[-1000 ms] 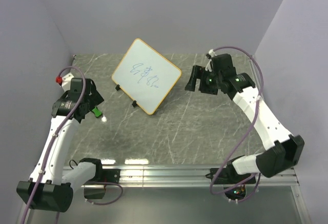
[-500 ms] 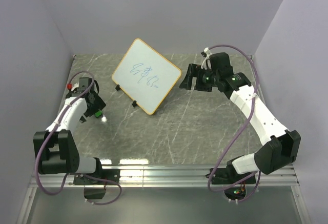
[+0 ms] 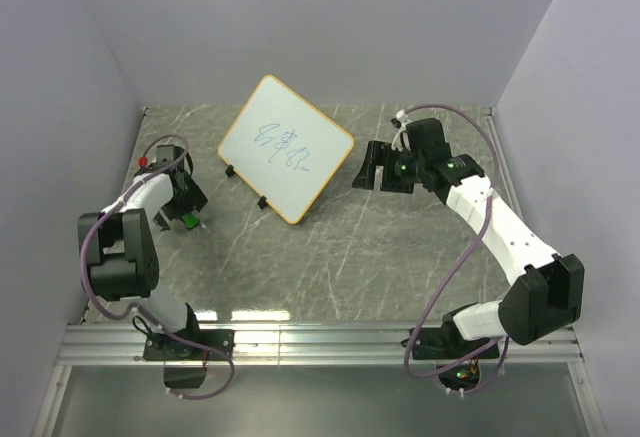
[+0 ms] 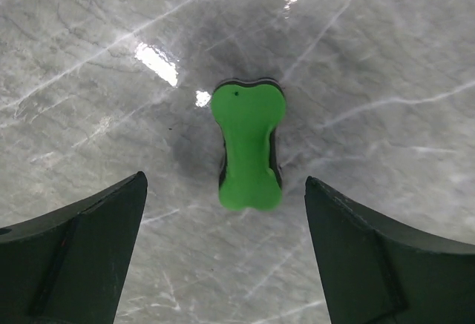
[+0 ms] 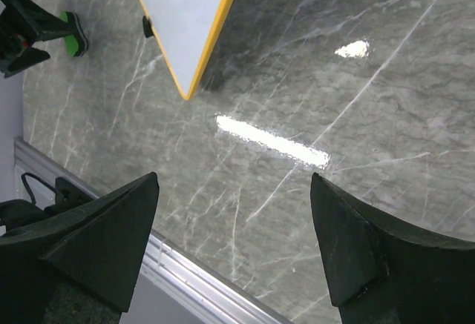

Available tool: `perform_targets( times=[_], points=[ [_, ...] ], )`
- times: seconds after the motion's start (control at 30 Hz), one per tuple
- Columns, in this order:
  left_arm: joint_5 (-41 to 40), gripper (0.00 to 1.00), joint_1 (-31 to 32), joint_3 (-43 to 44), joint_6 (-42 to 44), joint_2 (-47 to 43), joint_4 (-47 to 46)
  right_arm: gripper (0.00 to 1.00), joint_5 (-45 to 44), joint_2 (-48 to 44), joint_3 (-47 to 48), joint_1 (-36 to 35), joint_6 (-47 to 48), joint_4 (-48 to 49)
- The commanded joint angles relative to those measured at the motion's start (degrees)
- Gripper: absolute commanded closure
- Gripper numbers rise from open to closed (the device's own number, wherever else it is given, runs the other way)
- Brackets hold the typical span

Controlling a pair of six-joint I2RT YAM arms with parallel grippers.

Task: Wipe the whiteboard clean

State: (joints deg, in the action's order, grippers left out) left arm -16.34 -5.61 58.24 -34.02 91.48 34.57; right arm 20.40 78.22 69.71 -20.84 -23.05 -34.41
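Observation:
Next, my left gripper grabs the green eraser across its narrow middle [image 3: 189, 219], so its dark bottom stays free to erase the whiteboard [image 3: 286, 148].
The whiteboard [image 3: 286, 148] stands tilted on small black feet at the back middle of the table, orange-framed, with blue scribbles on it. Its lower corner shows in the right wrist view [image 5: 194, 12]. A small green eraser [image 4: 247, 144] lies flat on the marble; it also shows in the top view [image 3: 188, 220]. My left gripper [image 3: 186, 207] is open just above the eraser, its jaws wide apart on either side and short of it. My right gripper [image 3: 368, 167] is open and empty, just right of the board's right corner.
The grey marble table [image 3: 380, 257] ends in a metal rail [image 3: 330, 337] at the near edge. Lilac walls close in the left, back and right. The left arm's elbow [image 3: 115, 257] is folded near the front left.
My left arm has folded back and its gripper has come down over the green eraser. My right gripper has shifted slightly down beside the board's right corner. The board has not moved.

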Motion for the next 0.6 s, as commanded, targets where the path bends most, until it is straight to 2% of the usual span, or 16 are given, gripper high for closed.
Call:
perform_targets(
  times=[0.0, 0.1, 0.2, 0.33, 0.43, 0.57],
  points=[
    [0.5, 0.07, -0.5, 1.8, 1.9, 1.4, -1.8, 0.11, -1.4, -0.4, 0.2, 1.0, 0.9, 2.2],
    [1.4, 0.1, -0.7, 1.3, 2.2, 2.0, -2.7, 0.11, -1.0, 0.0, 0.5, 1.6, 0.3, 3.0],
    [3.5, 0.2, -0.9, 1.4, 2.7, 2.5, -3.8, 0.11, -1.3, 1.6, 2.2, 1.9, 0.2, 2.9],
    [4.6, 0.38, -0.8, 2.4, 3.4, 4.3, -4.3, 0.11, -1.7, 4.7, 4.8, 2.0, 0.5, 2.2],
    [5.4, 0.46, -0.9, 2.6, 3.6, 5.6, -4.7, 0.12, -1.9, 6.1, 6.4, 2.1, 0.7, 1.7],
    [5.4, 0.51, -1.0, 2.1, 3.4, 6.8, -5.4, 0.11, -2.2, 6.8, 7.3, 2.6, 0.7, 1.6]
  ],
)
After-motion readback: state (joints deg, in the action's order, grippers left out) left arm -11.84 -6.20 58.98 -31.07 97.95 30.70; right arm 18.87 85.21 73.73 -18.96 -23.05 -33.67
